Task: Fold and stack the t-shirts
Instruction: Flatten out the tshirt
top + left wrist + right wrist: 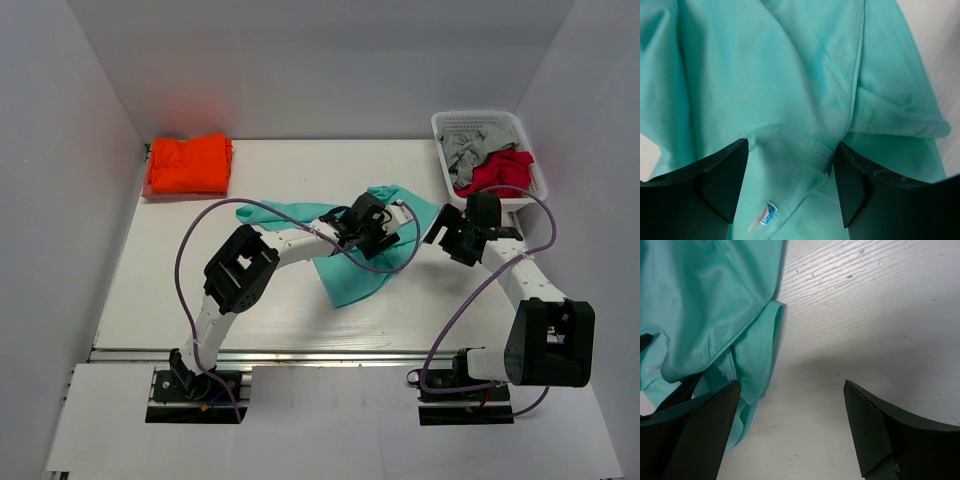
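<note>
My right gripper reaches the mint-teal t-shirt (pixel 345 262) next and grabs its outer edge, at the t-shirt's loose corner (pixel 417 242), to pull the t-shirt flat for folding.
A mint-teal t-shirt (pixel 345 262) lies crumpled on the middle of the table. My left gripper (pixel 372 228) hovers over it, jaws open on either side of its collar (pixel 790 137), near the small blue label (pixel 769 212). My right gripper (pixel 462 232) is open and empty just right of the shirt, over bare table; the shirt's edge (pixel 715 315) fills the left of its wrist view. A folded bright orange t-shirt (pixel 188 164) lies at the back left corner.
A white basket (pixel 445 128) at the back right holds grey cloth (pixel 468 148) and red cloth (pixel 500 170). White walls enclose the table on three sides. Purple cables loop from both arms over the table.
</note>
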Motion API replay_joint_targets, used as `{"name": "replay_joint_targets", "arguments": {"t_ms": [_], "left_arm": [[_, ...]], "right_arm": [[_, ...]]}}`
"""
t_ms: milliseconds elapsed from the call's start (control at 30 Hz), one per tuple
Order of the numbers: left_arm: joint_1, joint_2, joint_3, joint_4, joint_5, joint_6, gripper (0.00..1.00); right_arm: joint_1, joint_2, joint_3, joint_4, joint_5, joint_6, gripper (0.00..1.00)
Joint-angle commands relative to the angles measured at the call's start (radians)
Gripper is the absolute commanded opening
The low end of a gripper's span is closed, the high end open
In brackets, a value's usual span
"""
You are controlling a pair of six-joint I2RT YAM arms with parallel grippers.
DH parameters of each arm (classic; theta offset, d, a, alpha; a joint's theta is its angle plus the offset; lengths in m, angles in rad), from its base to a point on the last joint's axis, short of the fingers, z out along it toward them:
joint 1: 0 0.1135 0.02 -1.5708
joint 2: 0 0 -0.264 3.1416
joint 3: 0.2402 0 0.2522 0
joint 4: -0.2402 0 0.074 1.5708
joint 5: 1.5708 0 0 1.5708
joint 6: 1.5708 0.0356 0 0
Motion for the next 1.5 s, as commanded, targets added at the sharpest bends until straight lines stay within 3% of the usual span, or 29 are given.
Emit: {"name": "replay_joint_targets", "arguments": {"t_ms": [0,100,167,267,300,367,633,733,1133,1200,1300,1467], "left_arm": [[-0.001,-0.039,0.050,0.067,-0.008,-0.036,0.78],[-0.001,-0.039,0.060,0.079,-0.008,-0.036,0.78],[-0.001,-0.030,0.060,0.095,-0.031,-0.036,0.69],[-0.001,-0.005,0.093,0.086,-0.043,-0.046,0.37],[-0.001,-0.005,0.093,0.102,-0.043,-0.046,0.17],[-0.001,-0.005,0.093,0.122,-0.075,-0.077,0.00],[0.022,-0.113,0.058,0.201,-0.155,-0.232,0.00],[0.022,-0.137,0.081,0.179,-0.239,-0.249,0.00],[0.042,-0.137,0.139,0.110,-0.309,-0.309,0.00],[0.042,-0.137,0.149,0.110,-0.318,-0.309,0.00],[0.053,-0.137,0.181,0.090,-0.351,-0.318,0.00],[0.094,-0.167,0.251,0.030,-0.517,-0.327,0.00]], "right_arm": [[-0.006,-0.014,-0.024,0.022,-0.040,-0.026,0.90],[-0.004,-0.016,-0.030,0.023,-0.050,-0.032,0.90],[-0.004,-0.014,-0.030,0.020,-0.051,-0.034,0.90],[-0.004,-0.010,-0.033,0.027,-0.060,-0.034,0.90],[-0.004,-0.007,-0.034,0.034,-0.071,-0.036,0.90],[-0.004,-0.004,-0.038,0.036,-0.076,-0.036,0.88],[-0.001,0.091,-0.042,0.126,-0.120,-0.020,0.69],[0.008,0.162,-0.013,0.155,-0.120,-0.016,0.69],[0.077,0.400,0.125,0.230,-0.097,-0.009,0.66],[0.086,0.431,0.145,0.241,-0.097,-0.014,0.48],[0.097,0.438,0.180,0.235,-0.097,-0.013,0.00],[0.098,0.317,0.171,0.240,0.007,-0.026,0.00]]}}
